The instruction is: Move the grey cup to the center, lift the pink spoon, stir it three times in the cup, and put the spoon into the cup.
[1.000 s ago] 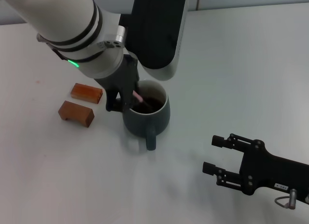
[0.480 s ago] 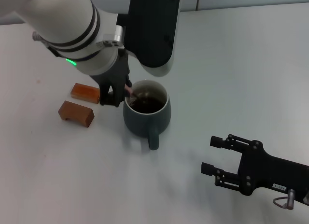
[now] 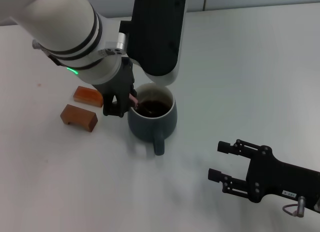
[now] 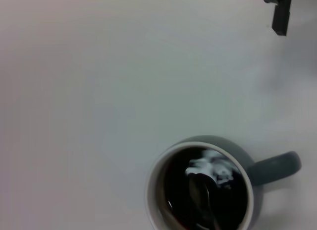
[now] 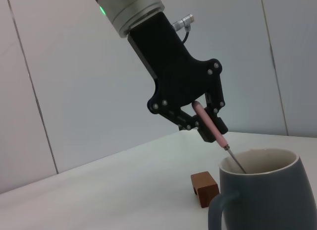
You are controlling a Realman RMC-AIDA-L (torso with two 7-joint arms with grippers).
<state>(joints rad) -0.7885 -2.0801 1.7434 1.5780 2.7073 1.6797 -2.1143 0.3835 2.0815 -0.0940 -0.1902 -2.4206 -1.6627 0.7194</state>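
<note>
The pink spoon's bowl sits in the liquid inside the grey cup, so it is time for my left gripper to open.
The grey cup (image 3: 150,128) stands on the white table, its handle towards me and dark liquid inside. My left gripper (image 3: 121,105) hangs just left of the cup's left rim, shut on the pink spoon (image 3: 133,98). The spoon tilts down into the cup. In the right wrist view the left gripper (image 5: 205,127) pinches the pink handle (image 5: 210,125), and the metal neck dips behind the rim of the cup (image 5: 267,195). The left wrist view shows the spoon's bowl (image 4: 198,188) in the liquid inside the cup (image 4: 277,165). My right gripper (image 3: 218,161) is open and empty, low at the front right.
Two brown wooden blocks (image 3: 89,96) (image 3: 78,117) lie just left of the cup, close to the left gripper. One block (image 5: 204,188) shows behind the cup in the right wrist view. The white tabletop (image 3: 250,67) stretches to the right and back.
My left gripper has shifted slightly left with the spoon, from over the cup's left rim to just left of it. The right gripper has hardly moved.
</note>
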